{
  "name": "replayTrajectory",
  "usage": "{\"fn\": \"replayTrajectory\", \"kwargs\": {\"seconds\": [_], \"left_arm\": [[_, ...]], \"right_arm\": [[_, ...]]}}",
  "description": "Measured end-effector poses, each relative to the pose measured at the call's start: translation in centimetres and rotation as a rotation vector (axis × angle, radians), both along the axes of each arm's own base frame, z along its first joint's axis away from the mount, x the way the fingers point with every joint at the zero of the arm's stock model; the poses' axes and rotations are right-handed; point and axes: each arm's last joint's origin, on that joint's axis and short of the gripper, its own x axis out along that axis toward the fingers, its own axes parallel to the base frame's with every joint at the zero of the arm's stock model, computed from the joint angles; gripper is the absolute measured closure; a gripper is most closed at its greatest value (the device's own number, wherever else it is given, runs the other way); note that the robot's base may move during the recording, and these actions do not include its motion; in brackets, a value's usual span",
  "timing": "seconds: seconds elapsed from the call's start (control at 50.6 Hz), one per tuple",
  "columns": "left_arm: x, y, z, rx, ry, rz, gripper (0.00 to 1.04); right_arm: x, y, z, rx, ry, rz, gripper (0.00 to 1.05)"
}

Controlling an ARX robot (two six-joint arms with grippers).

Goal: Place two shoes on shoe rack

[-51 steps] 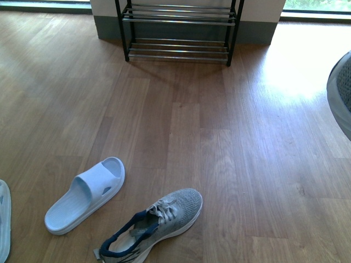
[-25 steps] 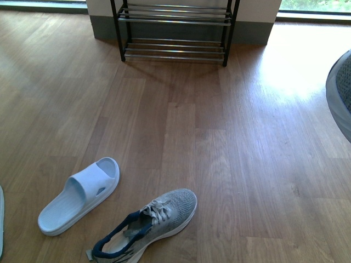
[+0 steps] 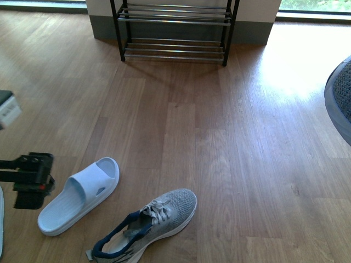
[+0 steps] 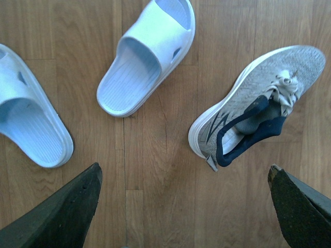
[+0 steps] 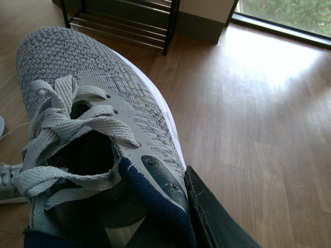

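Observation:
My left gripper grabs the sneaker by its navy-lined collar (image 3: pixel 123 230) next, for the shoe rack (image 3: pixel 174 30).
One grey knit sneaker (image 3: pixel 148 224) lies on the wood floor at the near centre, toe pointing away to the right. In the left wrist view this sneaker (image 4: pixel 253 98) lies ahead of my left gripper (image 4: pixel 184 173), which hangs open above bare floor, off the shoe's heel. My right gripper (image 5: pixel 155 217) is shut on the second sneaker (image 5: pixel 93 103), one dark finger (image 5: pixel 207 212) pressed against its navy collar. That held sneaker (image 3: pixel 340 98) shows at the front view's right edge, off the floor. The black shoe rack (image 3: pixel 174 30) with chrome bars stands against the far wall.
A pale blue slipper (image 3: pixel 79 194) lies left of the floor sneaker, close to my left arm (image 3: pixel 30 183). A second slipper (image 4: pixel 28 124) lies beside it. Bare wood floor stretches from the shoes to the rack. Bright window light falls at the far right.
My left arm has come into the front view at the left edge, beside the slipper. The view shifted slightly a second ago; the shoes on the floor have not moved.

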Motion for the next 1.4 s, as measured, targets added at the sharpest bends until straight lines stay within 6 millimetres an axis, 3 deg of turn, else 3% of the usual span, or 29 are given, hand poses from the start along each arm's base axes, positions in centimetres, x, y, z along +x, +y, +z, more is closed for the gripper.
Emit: {"fn": "replayTrajectory", "kwargs": {"seconds": [0.237, 0.513, 0.987, 1.323, 1.402], "left_arm": [[4.2, -2.4, -5.5, 0.049, 0.128, -0.209, 0.09], [6.2, -5.1, -12.1, 0.068, 0.273, -0.369, 0.09], [8.1, -8.2, -18.4, 0.093, 0.334, -0.501, 0.09], [8.7, -9.9, -22.4, 0.051, 0.259, -0.556, 0.1], [8.7, -9.8, -22.8, 0.081, 0.252, -0.542, 0.22]], "right_arm": [[0.0, 0.0, 0.0, 0.001, 0.0, 0.001, 1.03], [0.0, 0.0, 0.0, 0.001, 0.0, 0.001, 1.03], [0.0, 0.0, 0.0, 0.001, 0.0, 0.001, 1.03], [0.0, 0.0, 0.0, 0.0, 0.0, 0.001, 1.03], [0.0, 0.0, 0.0, 0.001, 0.0, 0.001, 1.03]]}}
